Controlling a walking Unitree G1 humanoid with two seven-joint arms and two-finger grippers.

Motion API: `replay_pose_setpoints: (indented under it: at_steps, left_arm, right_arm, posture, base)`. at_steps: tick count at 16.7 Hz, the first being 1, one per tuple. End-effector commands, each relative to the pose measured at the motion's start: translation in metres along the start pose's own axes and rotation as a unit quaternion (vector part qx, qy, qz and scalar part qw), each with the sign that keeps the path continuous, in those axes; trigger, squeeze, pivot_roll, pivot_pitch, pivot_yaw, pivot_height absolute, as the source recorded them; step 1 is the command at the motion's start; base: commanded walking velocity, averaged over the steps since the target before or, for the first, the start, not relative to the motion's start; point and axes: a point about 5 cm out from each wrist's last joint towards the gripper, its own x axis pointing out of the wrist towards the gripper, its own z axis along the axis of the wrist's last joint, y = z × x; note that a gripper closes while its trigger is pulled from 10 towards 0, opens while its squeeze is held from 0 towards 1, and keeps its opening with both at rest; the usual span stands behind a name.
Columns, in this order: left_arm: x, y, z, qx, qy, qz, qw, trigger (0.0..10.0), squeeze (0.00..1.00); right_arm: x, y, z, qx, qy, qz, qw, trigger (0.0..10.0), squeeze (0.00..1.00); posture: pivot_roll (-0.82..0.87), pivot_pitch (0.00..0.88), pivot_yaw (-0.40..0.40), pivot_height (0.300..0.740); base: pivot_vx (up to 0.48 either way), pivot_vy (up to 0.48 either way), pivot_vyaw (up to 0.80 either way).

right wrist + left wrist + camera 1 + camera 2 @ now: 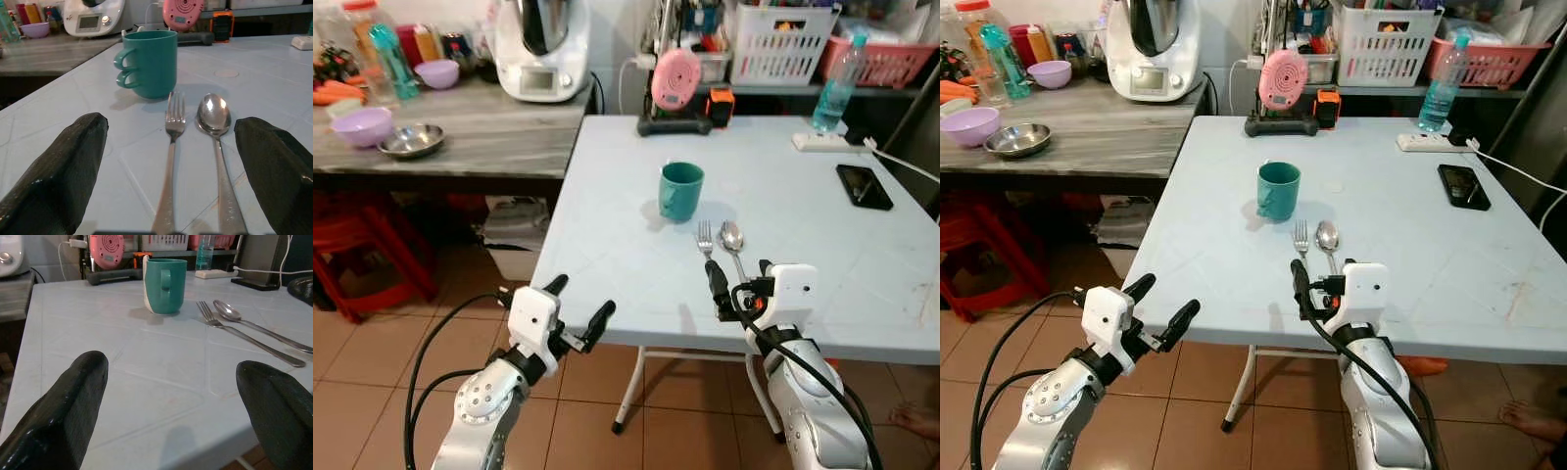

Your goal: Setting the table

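My right gripper takes hold of the fork by its handle point(168, 188) next, which leaves the fork's teeth free for setting the table.
A teal mug point(680, 190) stands upright near the middle of the pale blue table point(607, 264). In front of it a fork point(705, 239) and a spoon point(733, 241) lie side by side, handles toward me. My right gripper point(740, 282) is open low over the table's front edge, its fingers point(58, 171) straddling the two handles, with nothing held. The right wrist view has the fork point(171, 142) and spoon point(216, 127) between those fingers. My left gripper point(581, 299) is open and empty, just off the table's front left corner, pointing toward the mug point(165, 285).
A black phone point(864, 186), a power strip point(820, 142), a water bottle point(832, 93) and a pink device point(675, 80) sit at the table's far side. A grey counter point(480, 137) to the left holds bowls point(362, 125) and a food processor point(543, 49). A red stool point(362, 255) stands below it.
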Motion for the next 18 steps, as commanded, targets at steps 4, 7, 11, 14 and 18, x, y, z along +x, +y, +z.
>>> replay_pose_setpoints:
  at_steps: [4, 7, 11, 14, 18]
  left_arm:
    - [0.002, -0.002, 0.003, 0.005, 0.006, -0.043, 0.999, 10.0, 0.0]
    - [-0.001, -0.008, 0.005, 0.002, 0.012, -0.093, 0.996, 10.0, 0.0]
    - [-0.003, -0.01, 0.005, 0.011, 0.019, -0.105, 0.994, 10.0, 0.0]
    - [-0.003, -0.009, 0.007, 0.017, 0.018, -0.107, 0.994, 10.0, 0.0]
    - [-0.005, -0.01, 0.009, 0.017, 0.021, -0.112, 0.993, 10.0, 0.0]
  right_arm:
    - [0.004, -0.004, 0.0, -0.012, 0.03, -0.016, 0.999, 10.0, 0.0]
    - [0.011, -0.019, 0.003, -0.024, 0.056, -0.036, 0.997, 10.0, 0.0]
    - [0.024, -0.024, 0.003, -0.035, 0.08, -0.035, 0.996, 10.0, 0.0]
    - [0.042, -0.013, 0.002, -0.033, 0.113, -0.004, 0.993, 10.0, 0.0]
    - [0.055, -0.008, 0.002, -0.035, 0.13, 0.01, 0.991, 10.0, 0.0]
  posture:
    - [0.03, 0.0, 0.002, 0.74]
    - [0.03, 0.0, 0.005, 0.74]
    - [0.02, 0.0, 0.01, 0.74]
    - [0.03, 0.0, 0.009, 0.74]
    - [0.03, 0.01, 0.003, 0.74]
  base:
    - [0.0, 0.0, 0.0]
    - [0.0, 0.0, 0.0]
    - [0.0, 0.0, 0.0]
    - [0.0, 0.0, 0.0]
    - [0.0, 0.0, 0.0]
